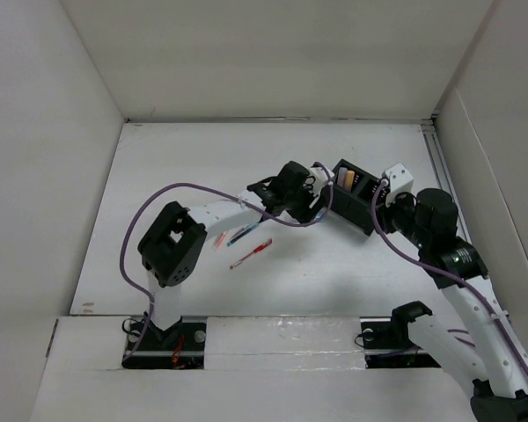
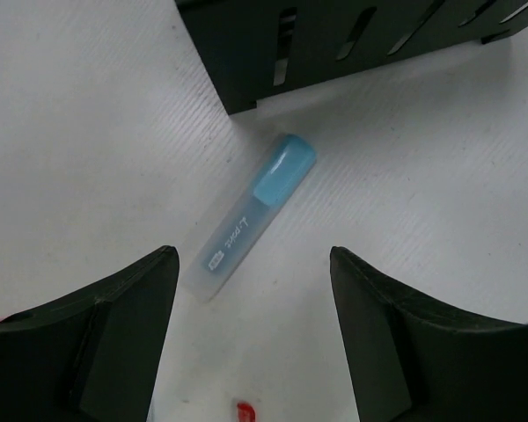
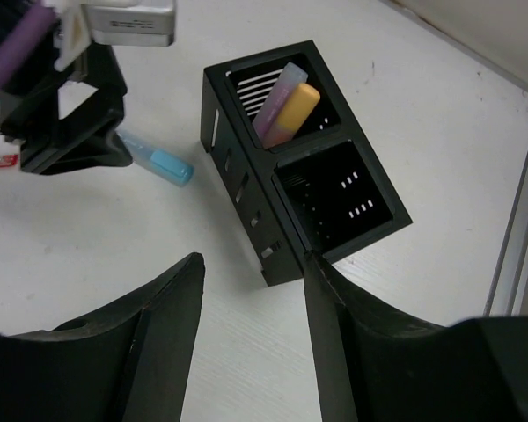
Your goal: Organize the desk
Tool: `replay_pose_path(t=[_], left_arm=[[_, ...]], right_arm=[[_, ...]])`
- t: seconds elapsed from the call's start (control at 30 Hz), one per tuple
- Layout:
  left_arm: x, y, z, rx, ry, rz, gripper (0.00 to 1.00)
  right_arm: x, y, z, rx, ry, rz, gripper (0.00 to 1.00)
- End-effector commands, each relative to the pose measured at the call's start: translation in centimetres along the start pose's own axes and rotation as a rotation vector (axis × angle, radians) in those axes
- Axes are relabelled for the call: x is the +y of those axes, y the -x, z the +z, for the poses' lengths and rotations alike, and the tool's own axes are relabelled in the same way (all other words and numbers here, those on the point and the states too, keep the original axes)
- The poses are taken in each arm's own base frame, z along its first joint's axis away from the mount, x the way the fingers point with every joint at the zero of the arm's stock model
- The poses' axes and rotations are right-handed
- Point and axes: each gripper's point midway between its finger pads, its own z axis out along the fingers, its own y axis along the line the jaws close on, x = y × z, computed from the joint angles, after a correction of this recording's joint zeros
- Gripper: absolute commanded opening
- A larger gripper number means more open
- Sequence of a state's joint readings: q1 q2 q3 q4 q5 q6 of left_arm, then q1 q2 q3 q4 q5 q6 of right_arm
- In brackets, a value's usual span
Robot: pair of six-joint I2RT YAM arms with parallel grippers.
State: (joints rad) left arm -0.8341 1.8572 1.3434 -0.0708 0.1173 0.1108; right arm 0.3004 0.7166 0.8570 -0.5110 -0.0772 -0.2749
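My left gripper is to grab the blue highlighter next by its blue end (image 1: 321,214) (image 2: 284,170). The highlighter's clear end will then stay free to go into the organizer.
The white desk (image 1: 202,158) holds a black two-compartment organizer (image 1: 356,195). My left gripper (image 1: 321,205) hovers just left of it, open and empty. In the left wrist view a blue highlighter with a clear barrel (image 2: 255,214) lies flat on the desk (image 2: 88,132), beyond my open left gripper (image 2: 251,257) and beside the organizer (image 2: 334,44). My right gripper (image 3: 253,259) is open, with the organizer's near corner (image 3: 273,264) at its fingertips. A purple and an orange highlighter (image 3: 286,105) stand in the far compartment. The near compartment (image 3: 334,193) looks empty.
A red pen (image 1: 251,253), a dark pen (image 1: 240,234) and a small pink item (image 1: 218,239) lie on the desk left of centre. White wall panels enclose the desk. A metal rail (image 1: 440,167) runs along the right edge.
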Motion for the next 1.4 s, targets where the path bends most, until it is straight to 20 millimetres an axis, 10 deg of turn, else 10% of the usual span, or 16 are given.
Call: replay_pose_path(t=[0.0, 0.6, 0.8, 1.1, 1.37], left_arm=[[0.2, 3.3, 0.6, -0.074, -0.03, 0.066, 0.66], [-1.0, 2.4, 7.8, -0.032, -0.063, 0.088, 0.63], [-1.3, -0.8, 9.4, 0.033, -0.053, 0.078, 0.5], [-1.9, -2.3, 8.3, 0.035, -0.048, 0.034, 0.39], [-1.6, -1.6, 5.7, 0.004, -0.019, -0.004, 0.01]], right_arm=[[-0.4, 1.0, -1.6, -0.021, -0.01, -0.017, 0.55], [1.4, 0.3, -3.0, -0.052, 0.059, 0.011, 0.52], [0.6, 0.9, -3.5, -0.053, 0.023, -0.003, 0.52], [-0.5, 3.5, -3.6, -0.087, -0.01, -0.031, 0.52], [-0.5, 3.5, -3.7, -0.103, -0.016, -0.023, 0.52]])
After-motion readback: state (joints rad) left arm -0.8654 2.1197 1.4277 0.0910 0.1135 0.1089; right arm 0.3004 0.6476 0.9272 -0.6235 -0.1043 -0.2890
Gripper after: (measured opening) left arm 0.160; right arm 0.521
